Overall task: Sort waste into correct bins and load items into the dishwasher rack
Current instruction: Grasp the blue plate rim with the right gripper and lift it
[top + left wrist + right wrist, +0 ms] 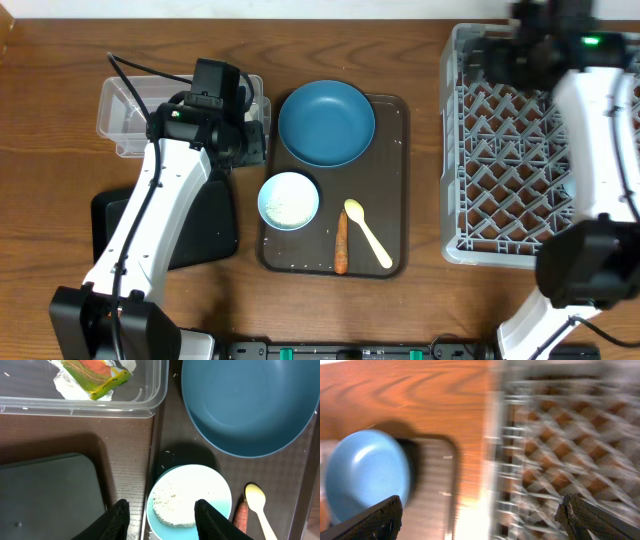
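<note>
My right gripper grabs the dark blue plate's rim on the rack-facing side next, since the opposite edge stays free for rack loading.
The yellow-green wrapper lies with white tissue inside the clear tub. My left gripper hangs open and empty between that tub and the light blue bowl, which holds white rice. The bowl's left rim lies below the gap between the fingers. The dark blue plate, orange carrot and pale yellow spoon lie on the brown serving tray. Over the far left corner of the grey rack, my right gripper is wide open with nothing in it; its view is blurred.
The shallow black tray sits in front of the clear tub, partly under my left arm. A few rice grains lie on the brown tray near the bowl. Bare wooden table runs along the left side.
</note>
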Controlling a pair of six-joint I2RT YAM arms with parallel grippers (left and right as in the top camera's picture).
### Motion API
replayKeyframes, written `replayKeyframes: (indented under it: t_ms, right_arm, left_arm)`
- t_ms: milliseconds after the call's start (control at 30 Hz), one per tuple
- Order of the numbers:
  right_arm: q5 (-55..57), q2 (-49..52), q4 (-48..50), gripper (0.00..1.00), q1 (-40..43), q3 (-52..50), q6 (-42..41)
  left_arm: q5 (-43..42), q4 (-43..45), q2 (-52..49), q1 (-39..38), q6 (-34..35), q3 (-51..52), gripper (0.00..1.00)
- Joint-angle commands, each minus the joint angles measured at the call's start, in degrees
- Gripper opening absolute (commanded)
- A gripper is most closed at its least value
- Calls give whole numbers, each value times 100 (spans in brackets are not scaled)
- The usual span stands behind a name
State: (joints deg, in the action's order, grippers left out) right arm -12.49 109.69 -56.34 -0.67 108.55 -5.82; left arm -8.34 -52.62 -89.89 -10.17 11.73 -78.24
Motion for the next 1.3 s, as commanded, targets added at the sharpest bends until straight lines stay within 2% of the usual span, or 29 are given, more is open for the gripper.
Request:
replayKeyframes:
  t_ms: [0,133,233,433,633,767,867,967,1133,1267]
  right_arm:
    - [-234,411,109,98,-592,13,74]
    - [-199,922,352,91,-1185,13,46]
    - [227,1333,529,89,-1545,13,-282]
    - [474,1965,804,80,-1937,13,-643]
    - [1025,2334,804,53,-2081,13,-1060]
    - [1445,2374,699,27,-2046,13,-1303]
    - [1460,2374,699,17,-2000,13,-1303]
    - [1460,2371,697,4,-1963,15,-1270]
    - [1440,2149,634,1,-1899,48,-962]
    - [1469,1530,599,1,-1711,129,-566]
  left_arm:
    - [96,-33,42,28,-76,-20,45]
    - [96,-31,42,28,-76,-20,45]
    - [96,-31,42,28,-76,-20,45]
    - [96,-28,39,28,-76,48,45]
    - [96,-28,39,28,-76,68,45]
    - [96,-28,39,28,-76,68,45]
    - [96,-26,39,28,-76,68,45]
    - [96,-26,39,28,-76,68,45]
    - [96,-26,39,28,-76,68,45]
    - [96,-24,39,28,-76,68,45]
